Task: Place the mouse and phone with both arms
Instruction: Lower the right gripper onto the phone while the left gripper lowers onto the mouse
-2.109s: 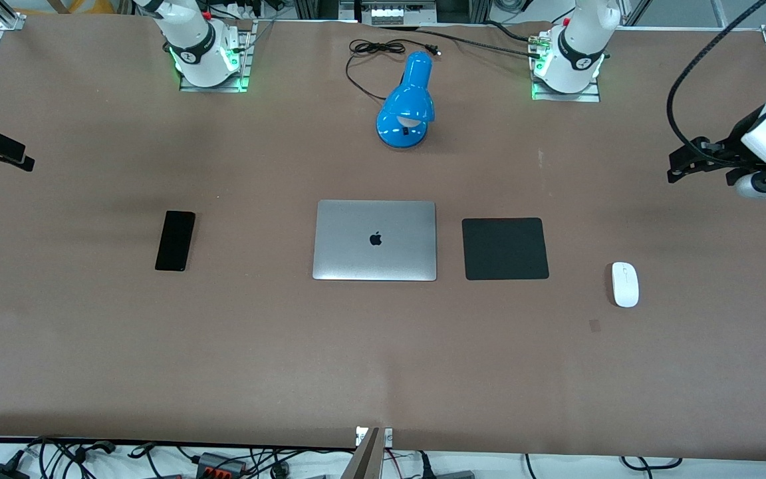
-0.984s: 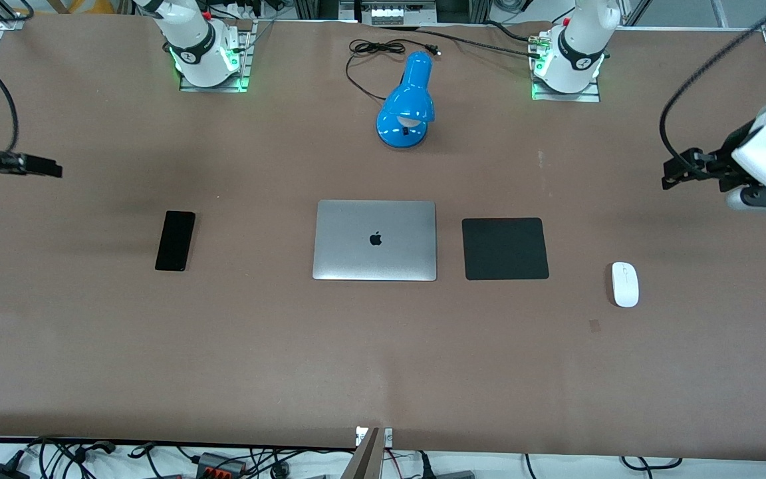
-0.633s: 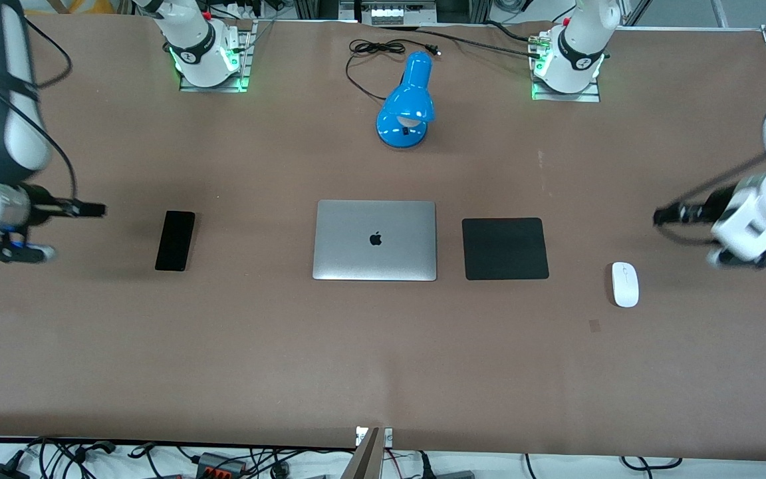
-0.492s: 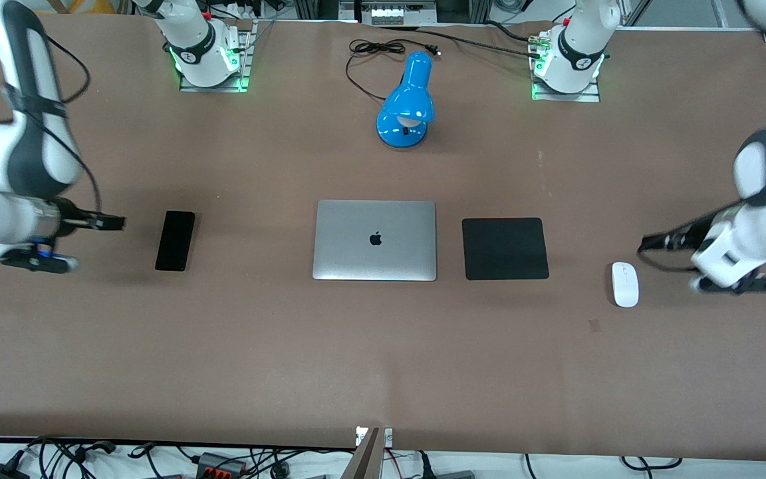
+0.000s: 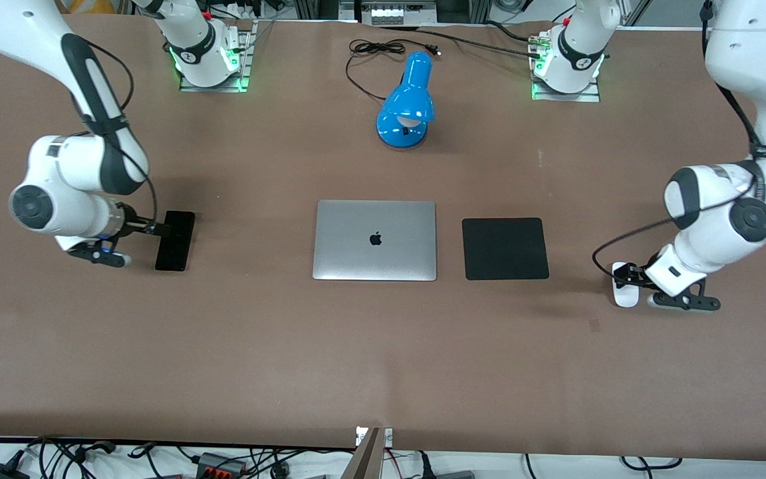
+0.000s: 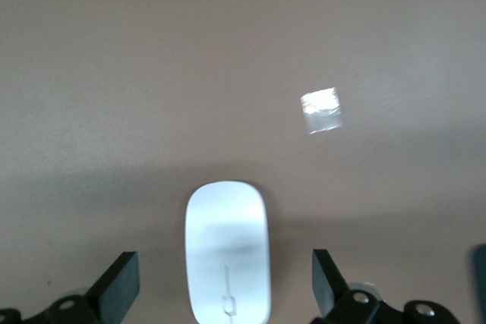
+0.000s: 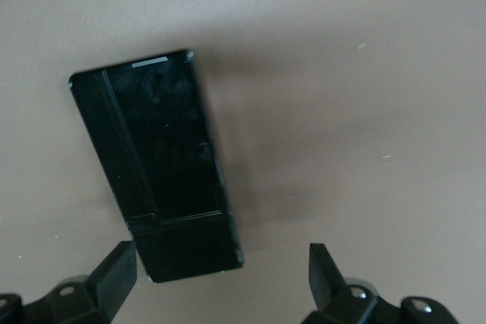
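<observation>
My left gripper should next put the mouse on the black pad (image 5: 505,249), so it will grab the white mouse (image 5: 624,297) by its long sides.
The white mouse (image 5: 624,297) lies on the table at the left arm's end, beside the black pad. My left gripper (image 5: 625,275) is low over it and open; in the left wrist view the mouse (image 6: 227,252) lies between the two spread fingers (image 6: 118,284) without touching them. The black phone (image 5: 176,242) lies flat toward the right arm's end. My right gripper (image 5: 161,228) is open just over the phone's end farther from the front camera; in the right wrist view the phone (image 7: 155,172) lies off-centre, close to one finger (image 7: 121,269).
A closed silver laptop (image 5: 375,240) lies mid-table with a black square pad (image 5: 505,248) beside it. A blue desk lamp (image 5: 407,105) and its cable (image 5: 371,49) sit near the bases. A small tape patch (image 5: 594,324) is near the mouse.
Both arms have swung in from the table's ends and come down: the left gripper to the mouse, the right gripper to the phone. Mouse and phone have not moved.
</observation>
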Motion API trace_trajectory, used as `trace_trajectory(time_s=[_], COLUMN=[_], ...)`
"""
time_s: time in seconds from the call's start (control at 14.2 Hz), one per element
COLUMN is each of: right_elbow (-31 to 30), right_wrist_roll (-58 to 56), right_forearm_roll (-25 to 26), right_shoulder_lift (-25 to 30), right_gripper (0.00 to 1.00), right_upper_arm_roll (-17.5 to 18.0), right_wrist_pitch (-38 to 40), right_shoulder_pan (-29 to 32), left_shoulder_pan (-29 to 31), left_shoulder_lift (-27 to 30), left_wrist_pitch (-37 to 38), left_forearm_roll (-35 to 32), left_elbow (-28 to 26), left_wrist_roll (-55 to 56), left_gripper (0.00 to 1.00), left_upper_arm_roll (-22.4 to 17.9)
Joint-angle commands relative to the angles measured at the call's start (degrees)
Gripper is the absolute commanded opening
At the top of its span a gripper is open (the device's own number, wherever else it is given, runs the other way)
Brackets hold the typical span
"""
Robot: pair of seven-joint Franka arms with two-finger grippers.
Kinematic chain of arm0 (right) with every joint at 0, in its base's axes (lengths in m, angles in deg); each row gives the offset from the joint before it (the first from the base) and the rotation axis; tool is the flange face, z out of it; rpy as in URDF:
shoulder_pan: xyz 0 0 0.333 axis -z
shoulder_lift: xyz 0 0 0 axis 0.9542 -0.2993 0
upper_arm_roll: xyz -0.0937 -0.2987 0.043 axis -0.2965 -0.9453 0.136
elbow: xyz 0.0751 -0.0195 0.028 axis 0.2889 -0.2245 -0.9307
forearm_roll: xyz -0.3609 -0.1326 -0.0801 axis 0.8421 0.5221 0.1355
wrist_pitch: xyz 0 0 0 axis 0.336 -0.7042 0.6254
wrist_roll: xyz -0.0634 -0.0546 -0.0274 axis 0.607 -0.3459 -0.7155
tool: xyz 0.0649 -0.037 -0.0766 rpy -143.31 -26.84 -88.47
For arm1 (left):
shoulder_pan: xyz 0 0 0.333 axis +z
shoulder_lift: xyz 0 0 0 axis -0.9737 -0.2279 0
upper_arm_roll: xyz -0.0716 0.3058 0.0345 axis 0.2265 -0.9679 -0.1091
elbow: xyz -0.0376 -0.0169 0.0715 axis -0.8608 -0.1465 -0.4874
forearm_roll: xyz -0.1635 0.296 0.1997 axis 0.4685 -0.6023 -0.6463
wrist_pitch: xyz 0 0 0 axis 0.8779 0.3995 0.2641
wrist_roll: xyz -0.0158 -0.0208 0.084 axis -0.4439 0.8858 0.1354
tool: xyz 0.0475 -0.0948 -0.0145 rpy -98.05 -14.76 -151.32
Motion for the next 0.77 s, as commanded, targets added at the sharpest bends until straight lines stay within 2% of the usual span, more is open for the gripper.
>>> trace_trajectory(time_s=[0.0, 0.14, 0.42, 0.7], right_elbow=[-2.68, -2.94, -8.04, -8.04], right_wrist_roll=[1.49, 1.49, -1.65, -3.61], right_forearm_roll=[-0.25, -0.25, 0.45, 0.45], right_shoulder_lift=[1.55, 0.58, -1.44, -2.06], right_gripper=[1.0, 1.0, 1.0, 1.0], right_upper_arm_roll=[-0.08, -0.08, -0.08, -0.08], right_wrist_pitch=[-2.84, -4.34, -16.37, -17.26], right_shoulder_pan=[-2.19, -2.19, -2.28, -2.28], left_shoulder_pan=[1.54, 1.54, 1.46, 1.54], left_shoulder_lift=[-1.02, -1.81, -3.66, -4.36], left_wrist_pitch=[-6.27, -7.41, -10.5, -10.59], left_forearm_roll=[-0.66, -0.57, -0.66, -0.66], left_elbow=[-2.8, -2.89, -2.89, -2.98], left_wrist_roll=[-3.42, -3.42, -3.51, -3.6], left_gripper=[1.0, 1.0, 1.0, 1.0], left_upper_arm_roll=[0.21, 0.3, 0.74, 0.83])
